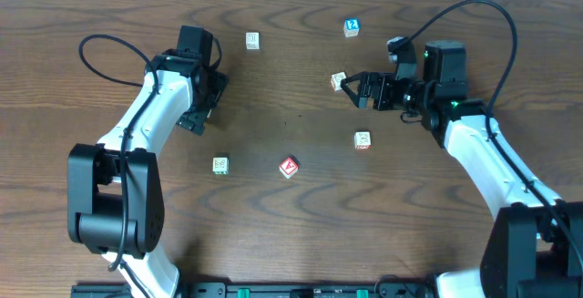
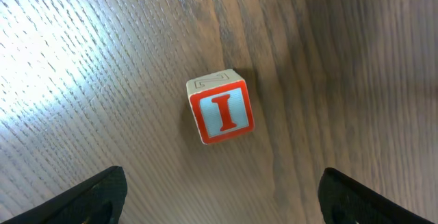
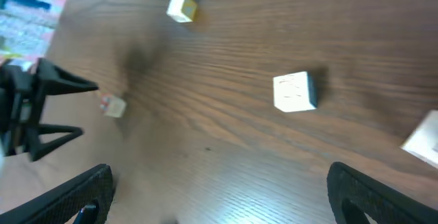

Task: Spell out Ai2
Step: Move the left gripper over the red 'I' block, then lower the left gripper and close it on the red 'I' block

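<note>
The I block (image 2: 220,107) is beyond my left gripper's fingers, so they would miss if they closed now. My left gripper needs to move down about 4 cm before it closes on the block.
Several small letter blocks lie scattered on the dark wood table (image 1: 291,216). A red block with a white A (image 1: 289,167) sits at centre front. A blue block (image 1: 352,27) is at the back. Pale blocks lie at the back left (image 1: 252,39), front left (image 1: 219,165), right of centre (image 1: 362,139), and just by my right gripper (image 1: 339,81). My left gripper (image 1: 202,107) (image 2: 222,203) is open and empty, with a red-framed I block (image 2: 220,107) ahead of its fingers. My right gripper (image 1: 355,91) (image 3: 219,196) is open and empty; a white block (image 3: 294,92) lies ahead of it.
The right wrist view is blurred. It shows a yellowish block (image 3: 181,8) far off, a small block (image 3: 113,106), a pale block at the right edge (image 3: 428,138), and the left arm (image 3: 34,107). A black cable (image 1: 114,61) loops by the left arm.
</note>
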`<state>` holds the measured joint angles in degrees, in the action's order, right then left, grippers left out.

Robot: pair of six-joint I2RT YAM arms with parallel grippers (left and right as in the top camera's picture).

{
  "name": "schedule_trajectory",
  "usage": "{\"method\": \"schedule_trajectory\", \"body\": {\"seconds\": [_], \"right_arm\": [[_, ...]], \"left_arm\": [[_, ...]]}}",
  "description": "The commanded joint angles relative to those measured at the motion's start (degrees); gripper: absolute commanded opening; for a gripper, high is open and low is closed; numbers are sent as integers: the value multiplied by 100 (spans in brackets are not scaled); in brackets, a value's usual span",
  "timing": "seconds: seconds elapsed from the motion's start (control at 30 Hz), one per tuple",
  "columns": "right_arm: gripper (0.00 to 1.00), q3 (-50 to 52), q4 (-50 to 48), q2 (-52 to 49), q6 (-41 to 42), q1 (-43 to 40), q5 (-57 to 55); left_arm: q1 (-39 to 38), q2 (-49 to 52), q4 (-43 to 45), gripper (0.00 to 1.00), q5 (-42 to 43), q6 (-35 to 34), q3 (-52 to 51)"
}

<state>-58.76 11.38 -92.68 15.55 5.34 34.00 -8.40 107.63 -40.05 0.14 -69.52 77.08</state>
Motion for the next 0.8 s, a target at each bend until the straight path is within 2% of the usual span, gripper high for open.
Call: {"method": "schedule_trajectory", "body": {"seconds": [0.0,0.07,0.43,0.47,0.5,0.53,0.6,0.7,0.77], "right_arm": [[99,-59,2,-22,-151,-81,-275],[99,-59,2,-22,-151,-81,-275],[99,-59,4,-22,-149,-81,-271],[99,-59,7,-22,-149,-81,-269],[99,-59,9,-22,-149,-81,-267],[99,-59,24,-22,-149,-81,-267],[99,-59,85,-22,-149,-81,-269],[99,-59,179,-22,-149,-81,-269],[99,-59,225,-22,-151,-81,-271]], "left_arm": [[13,149,13,90,-179,-258,103],[13,177,33,97,-162,-271,103],[9,177,20,95,-66,-74,103],[9,177,31,96,-81,-76,103],[11,177,74,100,-76,-87,103],[11,177,133,94,-74,-101,103],[11,177,140,89,-76,-114,103],[11,177,138,97,-76,-304,101],[11,177,136,96,-81,-439,98]]}}
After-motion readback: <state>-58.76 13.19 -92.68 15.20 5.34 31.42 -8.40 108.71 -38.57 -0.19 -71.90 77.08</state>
